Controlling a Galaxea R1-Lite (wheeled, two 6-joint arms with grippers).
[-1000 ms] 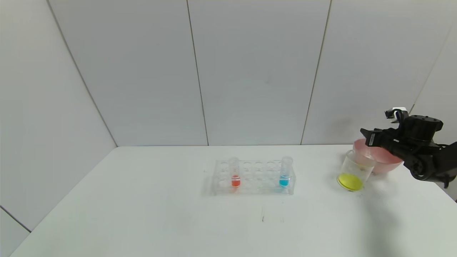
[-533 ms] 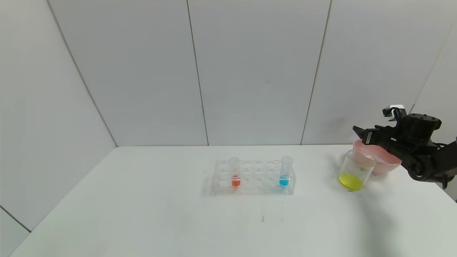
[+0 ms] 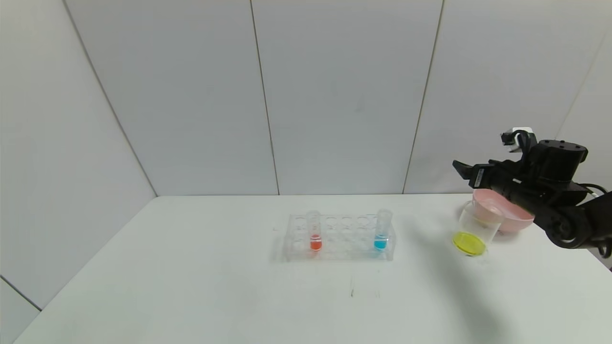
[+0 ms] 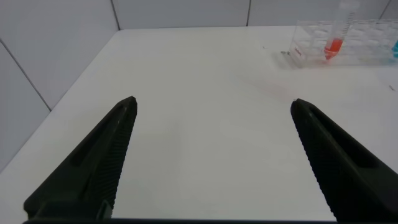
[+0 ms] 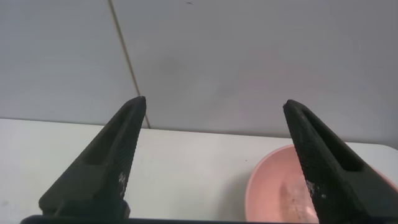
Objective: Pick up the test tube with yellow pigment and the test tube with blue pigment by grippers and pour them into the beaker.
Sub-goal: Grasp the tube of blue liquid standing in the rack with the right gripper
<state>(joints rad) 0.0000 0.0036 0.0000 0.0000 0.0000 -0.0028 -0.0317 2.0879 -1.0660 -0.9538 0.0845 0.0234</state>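
The right gripper grabs the blue tube by its upper end, just under the tube's opening (image 3: 384,220) next, since the clear rack closes around the tube's lower half.
The test tube with blue pigment (image 3: 382,230) stands upright at the right end of the clear rack (image 3: 339,237); its edge also shows in the left wrist view (image 4: 395,46). The beaker (image 3: 475,229), right of the rack, holds yellow liquid at its bottom. The test tube with yellow pigment is out of view. My right gripper (image 3: 466,172) hovers above the beaker and the pink bowl, open and empty (image 5: 214,102). My left gripper (image 4: 213,106) is open over bare table, well away from the rack (image 4: 354,40).
A tube with red-orange liquid (image 3: 314,234) stands in the rack's left part. The pink bowl (image 3: 507,215) sits right behind the beaker, touching or nearly touching it, and shows under the right fingers (image 5: 273,186). Walls close the table's back and left sides.
My right gripper has risen and shifted left, from low over the pink bowl to higher above the beaker. The beaker, rack and tubes have not moved.
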